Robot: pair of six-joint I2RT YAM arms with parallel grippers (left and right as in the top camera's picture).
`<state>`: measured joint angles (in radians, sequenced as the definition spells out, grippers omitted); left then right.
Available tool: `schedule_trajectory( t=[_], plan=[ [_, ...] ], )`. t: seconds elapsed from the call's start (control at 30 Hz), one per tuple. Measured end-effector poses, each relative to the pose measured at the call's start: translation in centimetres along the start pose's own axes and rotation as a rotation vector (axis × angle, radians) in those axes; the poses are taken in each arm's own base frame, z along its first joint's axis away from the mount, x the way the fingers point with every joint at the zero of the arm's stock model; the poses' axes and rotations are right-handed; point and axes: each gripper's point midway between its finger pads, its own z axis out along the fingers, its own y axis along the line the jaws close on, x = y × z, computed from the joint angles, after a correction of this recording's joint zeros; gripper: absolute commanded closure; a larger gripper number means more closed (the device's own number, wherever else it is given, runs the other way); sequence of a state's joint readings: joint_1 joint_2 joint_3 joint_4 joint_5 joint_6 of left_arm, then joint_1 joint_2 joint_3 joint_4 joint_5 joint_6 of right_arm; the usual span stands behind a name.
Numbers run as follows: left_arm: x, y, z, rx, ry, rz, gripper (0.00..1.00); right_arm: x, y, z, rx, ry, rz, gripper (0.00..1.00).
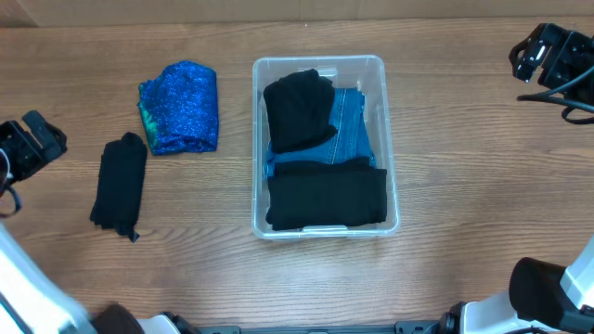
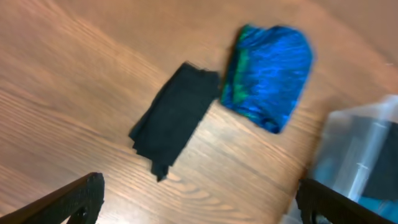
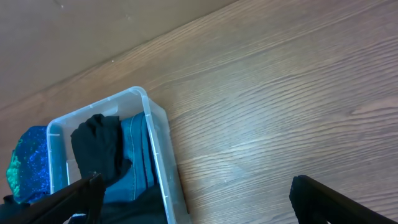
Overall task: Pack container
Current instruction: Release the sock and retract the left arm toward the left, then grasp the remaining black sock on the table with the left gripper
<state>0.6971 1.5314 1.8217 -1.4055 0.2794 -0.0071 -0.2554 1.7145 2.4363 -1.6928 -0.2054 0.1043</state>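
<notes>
I will pick up the folded black cloth on the tabletop by its middle next with my left gripper, so that it can be packed folded into the container [image 1: 390, 215].
The clear plastic container [image 1: 390, 215] stands at the table's middle. It holds a black garment [image 1: 299, 109] at the back, blue denim [image 1: 351, 134] under it and a folded black cloth [image 1: 327, 197] at the front. A shiny blue bundle [image 1: 180, 107] and a folded black cloth [image 1: 121, 184] lie on the table to its left; both show in the left wrist view, the bundle [image 2: 271, 73] beyond the cloth [image 2: 174, 116]. My left gripper [image 2: 196, 202] is open and empty, high at the far left. My right gripper [image 3: 196, 199] is open and empty, far right at the back, with bare table below it.
The wooden table [image 1: 483, 158] carries nothing else. The arm bases sit at the front edge, left [image 1: 28, 288] and right [image 1: 548, 292]. A cable [image 1: 566, 102] hangs by the right arm.
</notes>
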Motion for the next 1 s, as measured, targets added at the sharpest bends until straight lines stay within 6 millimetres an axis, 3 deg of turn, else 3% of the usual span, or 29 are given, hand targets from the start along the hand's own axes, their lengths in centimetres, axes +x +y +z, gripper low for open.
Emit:
schedule_trajectory(
  t=[0.07, 0.2, 0.33, 0.53, 0.8, 1.0],
  plan=[
    [-0.2, 1.9, 4.5, -0.003, 0.087, -0.033, 0.0, 0.0, 0.0, 0.0, 0.0, -0.001, 0.0, 0.0],
    [0.1, 3.9, 10.8, 0.003, 0.22, -0.039, 0.0, 0.0, 0.0, 0.0, 0.0, 0.0, 0.0, 0.0],
    [0.9, 4.8, 14.5, 0.023, 0.301, -0.01, 0.0, 0.0, 0.0, 0.0, 0.0, 0.0, -0.001, 0.0],
    [3.8, 5.2, 20.7, 0.136, 0.469, 0.017, 0.0, 0.0, -0.1, 0.0, 0.005, -0.001, 0.0, 0.0],
    [6.5, 5.8, 25.2, 0.21, 0.576, 0.023, 0.0, 0.0, -0.2, 0.0, 0.011, -0.002, 0.0, 0.0],
    [6.3, 6.1, 26.4, 0.213, 0.56, 0.033, 0.0, -0.1, -0.2, 0.0, 0.011, -0.003, -0.001, 0.0]
  ],
)
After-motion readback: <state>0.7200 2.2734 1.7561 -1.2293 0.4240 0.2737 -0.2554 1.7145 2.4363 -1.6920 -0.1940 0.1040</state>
